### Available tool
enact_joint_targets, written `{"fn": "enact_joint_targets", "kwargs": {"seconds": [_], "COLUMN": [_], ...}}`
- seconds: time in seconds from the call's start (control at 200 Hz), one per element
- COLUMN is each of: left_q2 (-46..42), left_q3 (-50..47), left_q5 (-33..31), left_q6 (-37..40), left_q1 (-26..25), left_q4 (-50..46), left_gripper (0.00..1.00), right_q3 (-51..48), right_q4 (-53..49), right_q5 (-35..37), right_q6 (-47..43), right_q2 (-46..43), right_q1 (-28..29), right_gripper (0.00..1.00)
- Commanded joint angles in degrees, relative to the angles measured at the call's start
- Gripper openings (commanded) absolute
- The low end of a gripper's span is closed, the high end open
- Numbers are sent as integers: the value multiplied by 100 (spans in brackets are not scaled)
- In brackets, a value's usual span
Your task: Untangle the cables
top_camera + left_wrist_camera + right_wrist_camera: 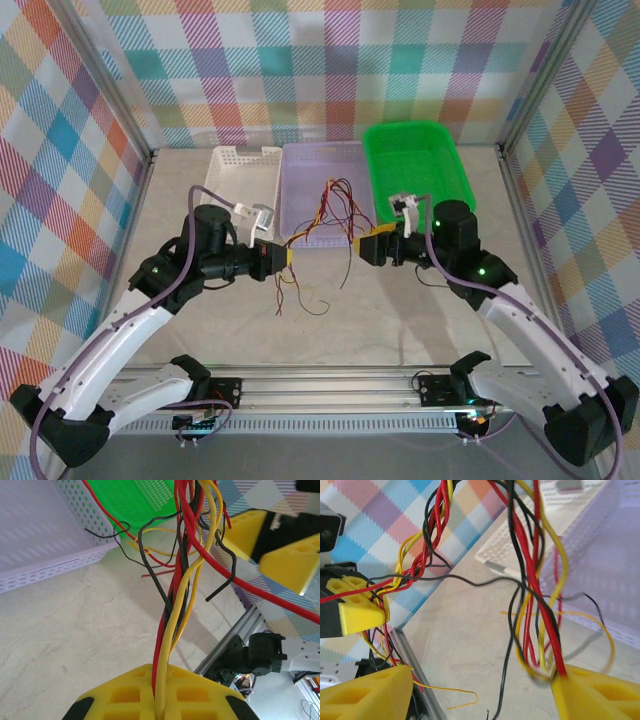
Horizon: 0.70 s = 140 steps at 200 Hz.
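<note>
I will next grab the bundled cables of the heap with my right gripper, right beside my left gripper's fingertips, so loose cable ends stay free to untangle.
The cables (322,214) are a tangled bunch of yellow, red and black wires strung in the air between my two grippers, over the front of the lavender tray (310,165). My left gripper (282,257) is shut on one end of the bunch; in the left wrist view a yellow and a red wire (172,615) run straight into the closed fingers (125,695). My right gripper (482,676) stands open with its fingers far apart. Several cables (537,605) loop against the inner edge of its right finger (595,695). Loose ends (300,300) hang down above the table.
A white perforated basket (240,165) sits back left and a green basket (440,150) back right, flanking the lavender tray. An aluminium rail (330,385) runs along the near edge. Checkered walls enclose the workspace.
</note>
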Motion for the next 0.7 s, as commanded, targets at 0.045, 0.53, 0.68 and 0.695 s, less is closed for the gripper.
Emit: {"fn": "enact_joint_targets", "kwargs": {"seconds": [0.045, 0.53, 0.68, 0.695], "left_q2": [219, -200, -312, -308], "left_q3": [173, -639, -964, -979], "left_q5": [-134, 1240, 1333, 1346], "left_q6": [-35, -526, -633, -644], "left_q1": [-61, -115, -139, -148], "left_q4": [-328, 1395, 1736, 1765], "left_gripper": [0, 0, 0, 0], "right_q3": [-110, -934, -1050, -1055], "right_q4": [-594, 1889, 2536, 2556], "right_q5": [1170, -821, -591, -567], "right_q6": [-71, 976, 922, 903], "right_q2": [-525, -4, 443, 495], "right_q1": [-12, 936, 1426, 1462], "right_gripper": [75, 74, 73, 74]}}
